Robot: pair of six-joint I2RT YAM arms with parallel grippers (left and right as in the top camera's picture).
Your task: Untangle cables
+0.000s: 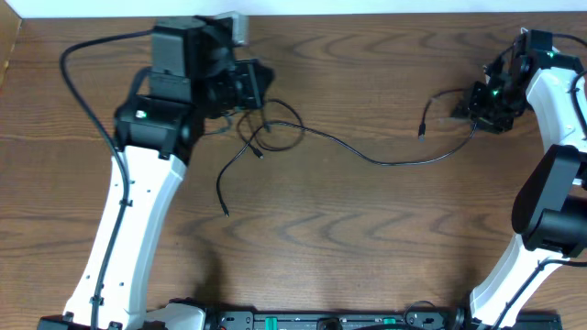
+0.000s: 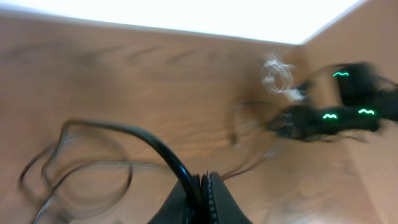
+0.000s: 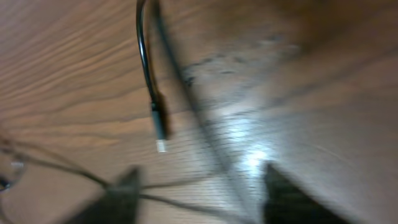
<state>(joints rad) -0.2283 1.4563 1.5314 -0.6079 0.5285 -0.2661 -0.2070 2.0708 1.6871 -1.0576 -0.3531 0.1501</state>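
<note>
My right gripper will next grab the looped black cable's loops beside my left gripper and leave the long cable free, so that the cables can be pulled apart.
One black cable lies on the wooden table, and another hangs from my left gripper. One makes loops (image 1: 271,128) just below my left gripper (image 1: 249,87), and a free end (image 1: 225,209) trails toward the front. The long one (image 1: 394,162) runs right to my right gripper (image 1: 481,105), with a plug end (image 1: 422,128) beside it. In the left wrist view my left gripper (image 2: 205,186) is shut on a black cable (image 2: 149,140). A blurred white cable coil (image 2: 277,74) lies far off by the right arm. In the right wrist view my right gripper (image 3: 196,193) is open above the table, a thin cable crossing between its fingers and a black plug (image 3: 160,124) ahead.
The table's back edge meets a white wall (image 1: 367,5). The left arm's own thick black cord (image 1: 78,82) arcs over the left side. The right arm's base (image 1: 550,211) stands at the front edge. A black rail (image 1: 321,321) runs along the front.
</note>
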